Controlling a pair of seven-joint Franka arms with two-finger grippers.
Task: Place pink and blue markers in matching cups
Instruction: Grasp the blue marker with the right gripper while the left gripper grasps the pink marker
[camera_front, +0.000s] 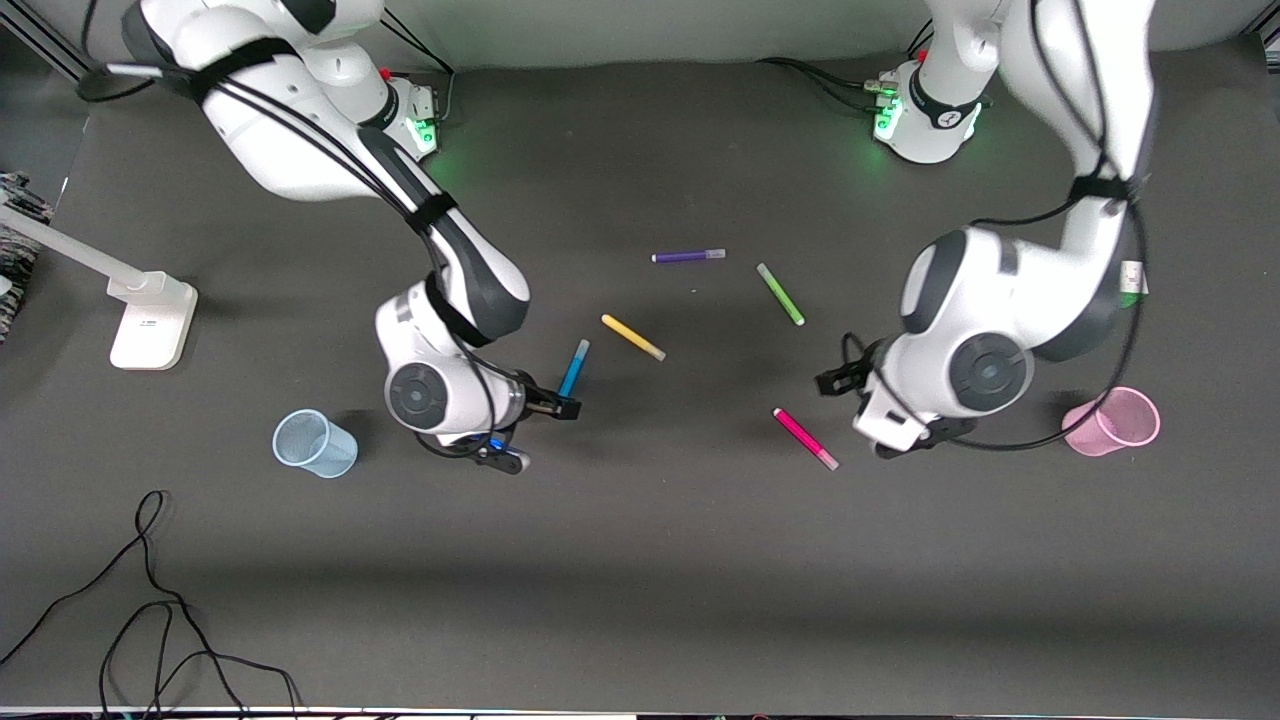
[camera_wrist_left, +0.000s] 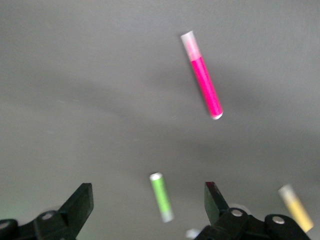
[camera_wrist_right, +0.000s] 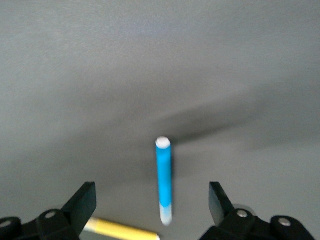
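I will next grab the pink marker by its body's end (camera_front: 786, 422) with my left gripper, so the pink marker's translucent cap (camera_front: 825, 458) stays free to go into the pink cup first.
The blue marker (camera_front: 574, 368) lies on the dark table, also in the right wrist view (camera_wrist_right: 164, 180). My right gripper (camera_front: 520, 425) hovers open and empty just beside it, its jaws (camera_wrist_right: 151, 192) wide apart. The pink marker (camera_front: 805, 438) lies toward the left arm's end and shows in the left wrist view (camera_wrist_left: 202, 75). My left gripper (camera_front: 868, 410) hovers open and empty beside it, jaws (camera_wrist_left: 146, 195) wide apart. The pale blue cup (camera_front: 315, 444) stands upright at the right arm's end. The pale pink cup (camera_front: 1112, 422) stands upright at the left arm's end.
A yellow marker (camera_front: 633, 337), a green marker (camera_front: 780, 293) and a purple marker (camera_front: 688, 256) lie in the table's middle, farther from the front camera. A white lamp base (camera_front: 152, 322) stands at the right arm's end. A black cable (camera_front: 150, 600) loops near the front edge.
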